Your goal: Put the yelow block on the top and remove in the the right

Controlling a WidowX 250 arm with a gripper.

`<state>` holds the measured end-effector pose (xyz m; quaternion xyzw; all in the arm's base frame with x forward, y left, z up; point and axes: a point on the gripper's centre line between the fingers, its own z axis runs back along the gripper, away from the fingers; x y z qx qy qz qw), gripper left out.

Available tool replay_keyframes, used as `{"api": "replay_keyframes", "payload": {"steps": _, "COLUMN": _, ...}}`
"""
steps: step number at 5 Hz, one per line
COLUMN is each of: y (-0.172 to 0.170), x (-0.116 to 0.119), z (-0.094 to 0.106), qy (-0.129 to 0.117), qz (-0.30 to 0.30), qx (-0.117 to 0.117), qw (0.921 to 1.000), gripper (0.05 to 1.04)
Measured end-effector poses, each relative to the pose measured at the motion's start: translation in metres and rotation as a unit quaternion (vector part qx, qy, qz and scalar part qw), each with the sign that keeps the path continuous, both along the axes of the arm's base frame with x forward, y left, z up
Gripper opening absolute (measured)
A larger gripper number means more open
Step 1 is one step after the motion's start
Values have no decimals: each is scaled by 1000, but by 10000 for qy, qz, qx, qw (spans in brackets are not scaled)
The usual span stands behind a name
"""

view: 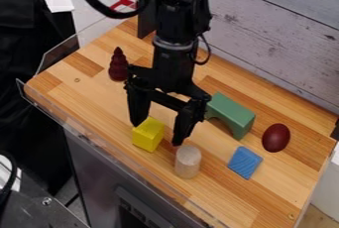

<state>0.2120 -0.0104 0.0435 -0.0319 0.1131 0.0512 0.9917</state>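
Note:
The yellow block (148, 135) will go on top, so my gripper will first grab it by its opposite sides.
The black gripper (157, 134) hangs over the middle of the wooden table, its two fingers spread wide apart with nothing held between them. One fingertip, on the left, is at the upper edge of the yellow block (148, 135); whether they touch I cannot tell. The other fingertip is just above and behind the pale wooden cylinder (188, 161), which stands upright to the right of the yellow block. The yellow block rests on the table near its front edge.
A green arch block (232, 114) lies right of the gripper. Farther right are a blue block (245, 162) and a dark red egg (276, 138). A dark red ridged piece (118, 65) stands at the back left. Clear plastic edging borders the wooden table (79, 90).

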Motion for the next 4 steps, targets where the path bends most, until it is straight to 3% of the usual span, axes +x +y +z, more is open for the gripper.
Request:
{"api": "replay_keyframes", "payload": {"steps": 1, "y": 3, "x": 1, "z": -3, "qy": -14, "qz": 177, "qx": 147, "qw": 9997, "gripper": 1000}}
{"api": "replay_keyframes", "payload": {"steps": 4, "y": 15, "x": 2, "z": -5, "qy": -8, "qz": 415, "qx": 190, "qw": 9990, "gripper": 1000}}
